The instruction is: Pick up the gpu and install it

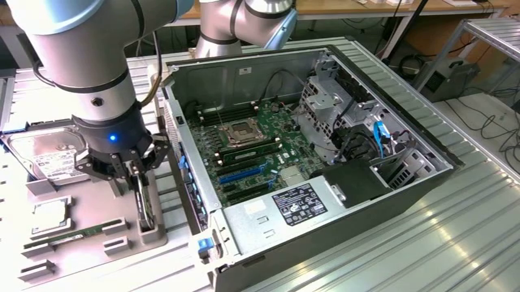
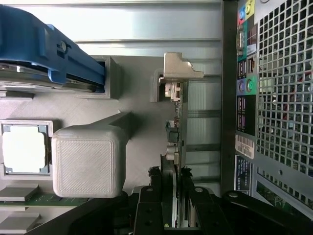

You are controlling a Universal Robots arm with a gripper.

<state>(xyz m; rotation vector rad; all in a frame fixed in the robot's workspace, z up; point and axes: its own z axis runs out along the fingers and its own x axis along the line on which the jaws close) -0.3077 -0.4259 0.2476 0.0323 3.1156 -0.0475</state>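
Observation:
The GPU's silver bracket has to stay free to fit into the computer case. My gripper already holds the GPU by its board's long edge and should lift it next.
The gpu stands on its edge in a slot of the grey fixture tray, just beside the open computer case. In the wrist view the gpu runs away from the camera as a thin board, and its silver end bracket rests against a grey holder block. My gripper is directly over the card's upper edge. The gripper is closed, with one black finger on each side of the card and holding it. The card still sits in its slot.
A silver hard drive in a blue carrier, a processor and a green memory stick lie on the same tray. The case's perforated rear panel stands close beside the card. The motherboard lies exposed inside.

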